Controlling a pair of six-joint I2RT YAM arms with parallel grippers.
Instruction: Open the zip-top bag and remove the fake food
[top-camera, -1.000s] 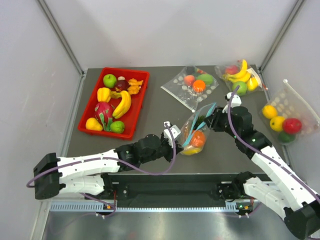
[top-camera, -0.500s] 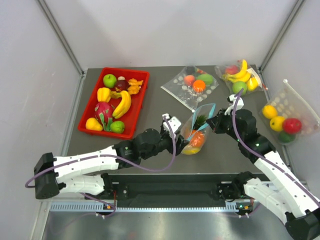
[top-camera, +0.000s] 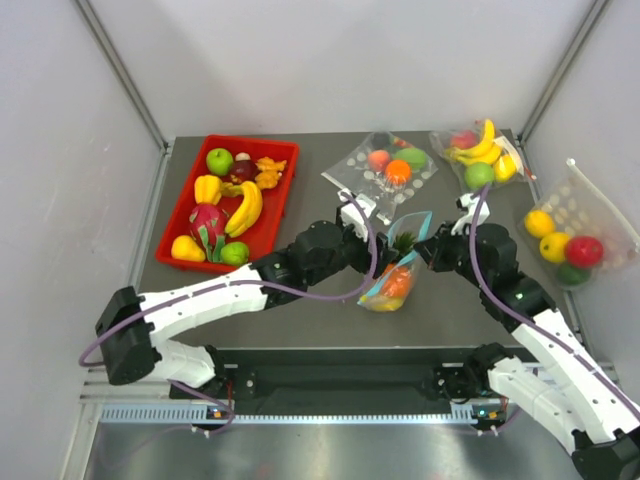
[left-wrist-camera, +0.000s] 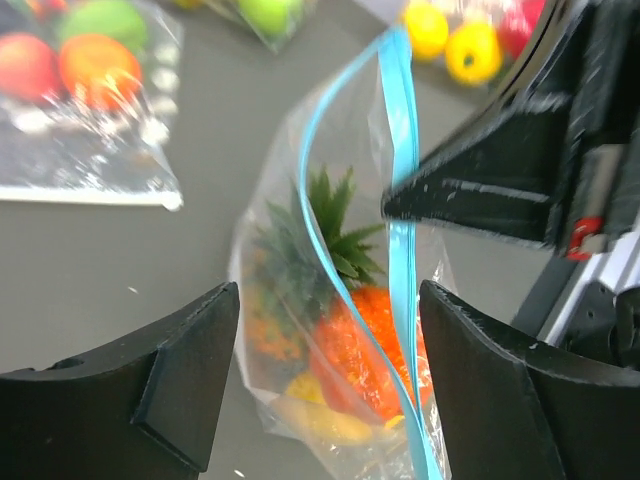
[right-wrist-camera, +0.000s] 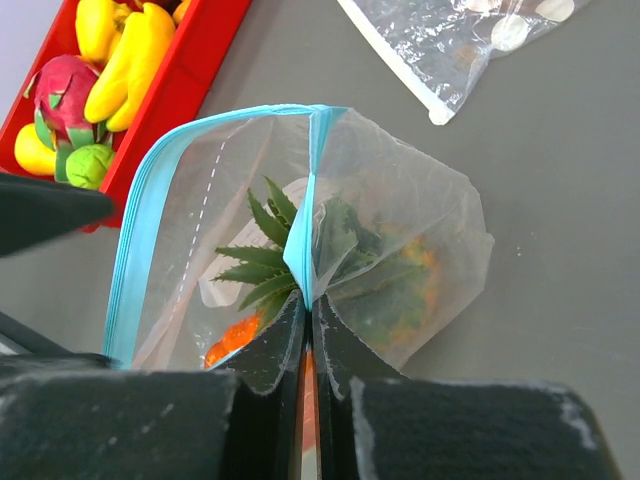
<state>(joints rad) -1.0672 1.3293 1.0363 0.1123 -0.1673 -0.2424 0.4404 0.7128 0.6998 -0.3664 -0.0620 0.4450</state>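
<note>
My left gripper grabs the bag's teal-blue strip (right-wrist-camera: 140, 240) on the opening's side opposite my right gripper next, to pull the bag open for removing the fake food.
The zip-top bag (top-camera: 392, 283) stands on the table's front middle, its teal-blue strip (right-wrist-camera: 140, 240) spread open at the mouth. Inside lies the fake food: a pineapple with green crown (left-wrist-camera: 320, 225), an orange fruit (left-wrist-camera: 365, 345) and a yellow piece (left-wrist-camera: 320, 420). My right gripper (right-wrist-camera: 310, 305) is shut on one side of the strip at the bag's right edge; in the left wrist view its black fingers (left-wrist-camera: 480, 190) pinch the strip. My left gripper (left-wrist-camera: 330, 380) is open just left of the bag's mouth, its fingers either side of the bag in that view and holding nothing.
A red tray (top-camera: 190, 195) of fruit sits at the back left. A dotted clear bag (top-camera: 385, 170) lies behind the zip-top bag. A bag with bananas (top-camera: 480, 150) is at the back right, and another fruit bag (top-camera: 570, 235) leans off the right edge.
My left gripper opened, let go of the bag and swung up and right to its mouth. The right gripper closed on the strip, and the mouth now gapes wider.
</note>
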